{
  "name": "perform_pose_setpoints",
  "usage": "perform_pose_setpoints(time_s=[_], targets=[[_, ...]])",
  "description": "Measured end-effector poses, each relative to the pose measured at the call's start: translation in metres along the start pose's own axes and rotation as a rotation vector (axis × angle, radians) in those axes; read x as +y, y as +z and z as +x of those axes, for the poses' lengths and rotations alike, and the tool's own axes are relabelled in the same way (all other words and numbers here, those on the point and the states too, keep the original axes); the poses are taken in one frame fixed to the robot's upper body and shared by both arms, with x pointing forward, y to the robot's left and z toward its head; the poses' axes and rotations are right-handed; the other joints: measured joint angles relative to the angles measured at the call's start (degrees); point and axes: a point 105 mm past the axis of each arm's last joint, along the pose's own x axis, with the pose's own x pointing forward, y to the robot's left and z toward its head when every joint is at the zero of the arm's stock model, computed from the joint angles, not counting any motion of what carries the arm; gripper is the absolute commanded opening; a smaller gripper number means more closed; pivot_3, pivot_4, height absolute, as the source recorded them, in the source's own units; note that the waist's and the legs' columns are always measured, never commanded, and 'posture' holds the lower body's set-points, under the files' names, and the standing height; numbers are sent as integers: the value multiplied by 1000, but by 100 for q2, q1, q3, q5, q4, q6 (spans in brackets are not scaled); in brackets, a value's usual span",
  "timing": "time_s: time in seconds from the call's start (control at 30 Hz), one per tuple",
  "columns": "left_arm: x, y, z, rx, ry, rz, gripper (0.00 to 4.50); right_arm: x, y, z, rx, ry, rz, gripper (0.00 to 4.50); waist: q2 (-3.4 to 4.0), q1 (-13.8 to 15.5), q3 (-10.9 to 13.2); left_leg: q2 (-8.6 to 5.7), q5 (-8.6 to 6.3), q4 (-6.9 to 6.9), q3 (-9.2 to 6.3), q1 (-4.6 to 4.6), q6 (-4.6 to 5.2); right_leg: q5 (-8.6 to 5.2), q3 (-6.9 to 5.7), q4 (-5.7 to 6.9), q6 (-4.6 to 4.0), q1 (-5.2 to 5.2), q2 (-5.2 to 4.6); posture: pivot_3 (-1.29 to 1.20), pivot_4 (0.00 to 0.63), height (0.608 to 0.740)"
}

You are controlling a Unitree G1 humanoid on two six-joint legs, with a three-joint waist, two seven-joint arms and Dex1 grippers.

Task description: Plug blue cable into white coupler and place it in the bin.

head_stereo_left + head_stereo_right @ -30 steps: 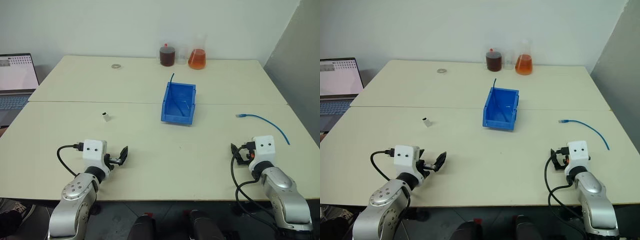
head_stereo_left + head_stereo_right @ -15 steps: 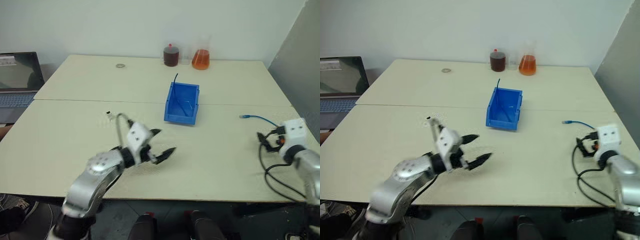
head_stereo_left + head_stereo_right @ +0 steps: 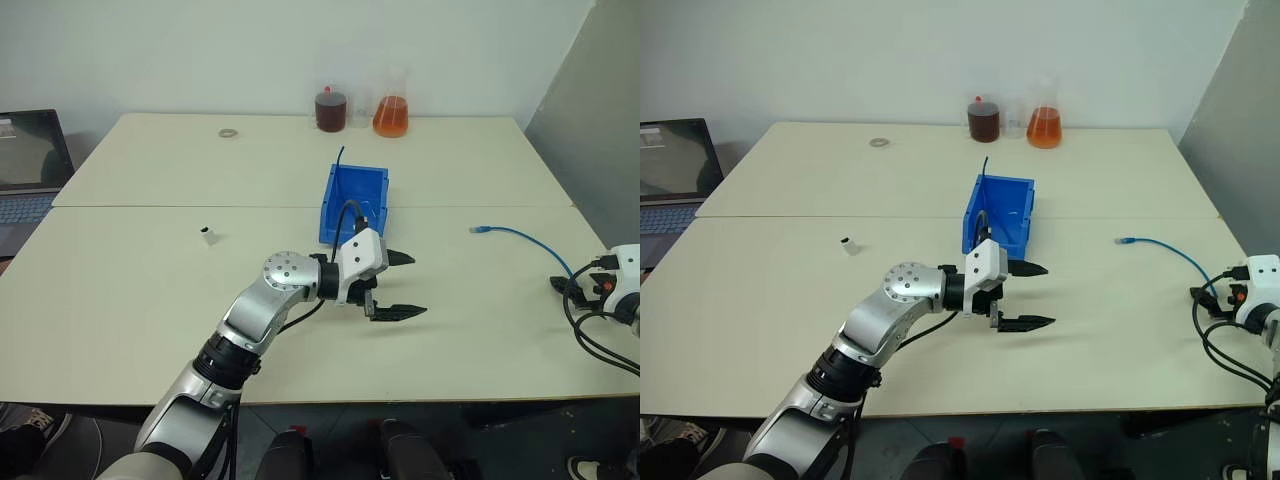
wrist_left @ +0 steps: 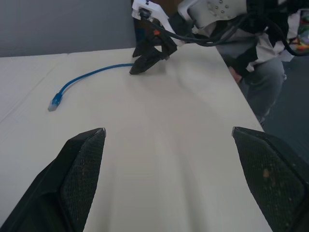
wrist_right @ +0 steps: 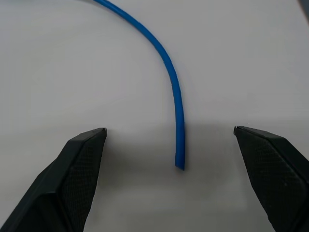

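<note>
The cord trails slack and would bend under a push. My right gripper needs to pick up the blue cable by its cut end, the one without the plug, next.
The blue cable lies on the table's right side, its plug pointing toward the bin, which stands at mid-table. The tiny white coupler sits alone on the left half. My left gripper hovers open and empty just in front of the bin, pointing right toward the cable. My right gripper is open near the right table edge. In the right wrist view the cable's tail end lies between its spread fingertips, untouched. The left wrist view shows the cable and the right gripper beyond.
A dark bottle and an orange flask stand at the table's far edge, with a small ring to their left. A laptop is off the left side. A thin dark wire sticks up from the bin.
My left arm has swung from the near left to the right, across the table to just in front of the bin. My right arm has moved right, to the cable's tail end. Both stayed open.
</note>
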Motion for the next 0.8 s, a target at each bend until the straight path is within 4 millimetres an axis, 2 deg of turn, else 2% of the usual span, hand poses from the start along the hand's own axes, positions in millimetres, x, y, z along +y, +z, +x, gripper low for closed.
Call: perform_pose_setpoints(time_s=[0.13,0.23,0.53,0.63,0.67,0.77,0.8], targets=[[-2,-2,2,6,-28,-3,4423,2,4,6,-14,23,47,4500,0,8,0,1,0,0,-2,0,0,1,0,0,-1,0,-1,0,150,740],[-3,-2,2,7,-34,-5,4500,3,4,9,-20,21,71,3994,0,22,0,1,0,1,-3,-1,0,2,0,1,-2,0,-4,0,150,740],[0,-5,-3,34,-14,-17,4500,1,1,9,-21,14,74,1915,0,11,0,3,0,1,-4,1,0,3,0,4,-3,0,-4,0,150,740],[3,-5,-7,37,-1,-13,4500,1,0,9,-19,11,77,1089,0,11,0,4,0,2,-5,1,-1,3,-1,4,-3,1,-4,0,150,740],[3,-5,-7,34,5,-11,4500,1,0,9,-19,11,76,951,0,11,0,5,0,3,-4,1,-1,3,-1,4,-3,1,-4,0,150,740],[4,-3,-5,20,8,-5,4500,1,0,9,-19,17,73,86,0,11,0,4,0,3,-4,1,-1,5,0,4,-5,2,-5,0,150,740],[4,-3,-5,17,7,-2,4500,2,0,9,-18,20,69,26,0,12,0,4,0,3,-5,2,-1,13,-1,4,-19,2,-5,0,150,740]])
